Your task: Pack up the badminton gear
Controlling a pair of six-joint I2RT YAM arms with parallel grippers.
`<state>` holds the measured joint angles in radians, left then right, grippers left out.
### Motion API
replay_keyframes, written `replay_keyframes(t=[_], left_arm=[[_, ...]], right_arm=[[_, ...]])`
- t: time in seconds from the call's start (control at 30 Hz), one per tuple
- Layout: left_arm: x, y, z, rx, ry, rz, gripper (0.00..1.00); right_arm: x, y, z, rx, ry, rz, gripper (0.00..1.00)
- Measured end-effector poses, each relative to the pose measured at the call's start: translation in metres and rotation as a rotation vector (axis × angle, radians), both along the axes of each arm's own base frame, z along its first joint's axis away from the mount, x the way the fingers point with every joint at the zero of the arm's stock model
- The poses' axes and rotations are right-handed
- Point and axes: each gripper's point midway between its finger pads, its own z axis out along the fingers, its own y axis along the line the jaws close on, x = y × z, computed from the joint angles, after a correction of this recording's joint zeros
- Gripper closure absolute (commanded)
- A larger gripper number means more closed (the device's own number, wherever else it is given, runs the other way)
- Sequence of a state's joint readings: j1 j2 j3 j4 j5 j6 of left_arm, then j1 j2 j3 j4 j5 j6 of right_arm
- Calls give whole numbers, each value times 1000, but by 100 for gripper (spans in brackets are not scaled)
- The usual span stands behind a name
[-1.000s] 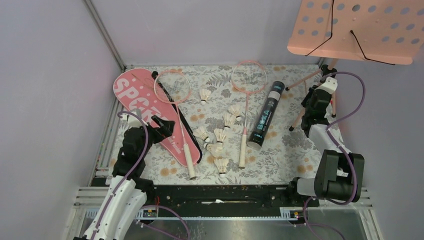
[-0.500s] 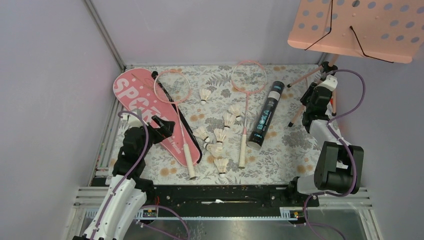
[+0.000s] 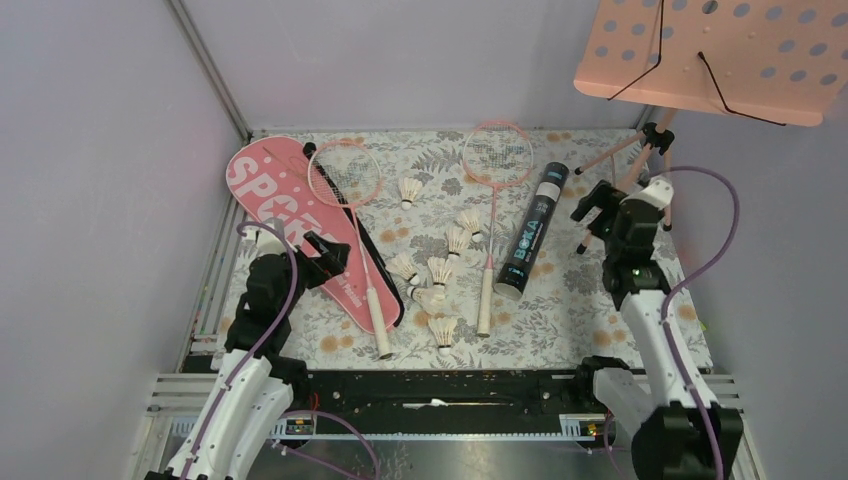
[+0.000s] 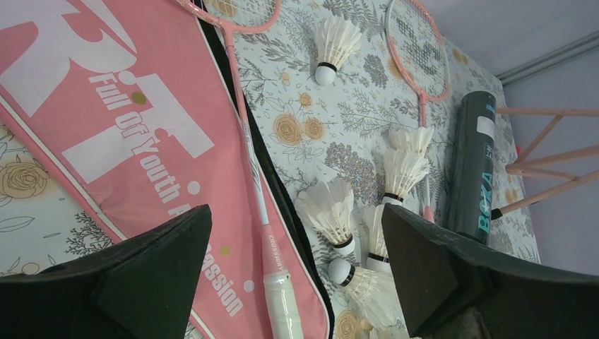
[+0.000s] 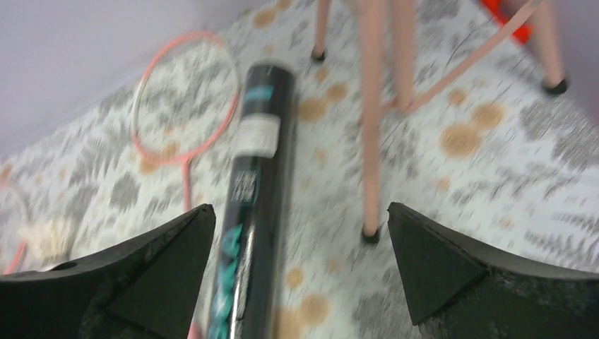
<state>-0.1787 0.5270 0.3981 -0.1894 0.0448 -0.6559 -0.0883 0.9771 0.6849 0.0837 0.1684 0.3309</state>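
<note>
The ends of the long black tube should stay free for packing the shuttlecocks, so my right gripper should next take hold of the tube by its round body [image 3: 531, 226] [image 5: 248, 229].
The pink SPORT cover [image 3: 262, 190] lies at the left with one pink racket [image 3: 345, 172] across it. A second racket [image 3: 497, 153] lies mid-table beside the black tube [image 3: 533, 230]. Several white shuttlecocks [image 3: 437, 270] are scattered between them. My left gripper [image 3: 325, 255] hovers open over the cover's lower end; its view shows the cover [image 4: 106, 127], the racket handle [image 4: 282, 304], shuttlecocks [image 4: 332, 212] and the tube [image 4: 477, 162]. My right gripper [image 3: 592, 200] is open and empty, just right of the tube [image 5: 258, 183] and close to a stand leg [image 5: 371, 120].
The pink perforated music stand [image 3: 715, 60] rises at the back right, with its tripod legs [image 3: 625, 155] spread on the floral cloth beside my right arm. Grey walls close in the left and back sides. A black rail [image 3: 440, 390] runs along the near edge.
My right gripper has opened wide and swung from the stand's legs leftward and nearer, toward the tube. The left arm has stayed still.
</note>
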Motion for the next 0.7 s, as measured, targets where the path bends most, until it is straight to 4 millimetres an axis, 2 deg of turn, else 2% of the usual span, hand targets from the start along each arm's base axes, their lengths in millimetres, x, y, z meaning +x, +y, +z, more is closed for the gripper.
replay_keyframes(t=[0.17, 0.3, 0.57, 0.7], left_arm=[[0, -1, -3, -4, 16, -5, 1], [1, -3, -6, -14, 31, -6, 1], [0, -5, -8, -24, 44, -13, 1], [0, -5, -9, -23, 44, -13, 1]], right_arm=[[-48, 78, -17, 71, 75, 174, 1], [-71, 103, -51, 114, 187, 217, 0], [-57, 120, -137, 65, 514, 142, 1], [-35, 131, -143, 85, 513, 115, 1]])
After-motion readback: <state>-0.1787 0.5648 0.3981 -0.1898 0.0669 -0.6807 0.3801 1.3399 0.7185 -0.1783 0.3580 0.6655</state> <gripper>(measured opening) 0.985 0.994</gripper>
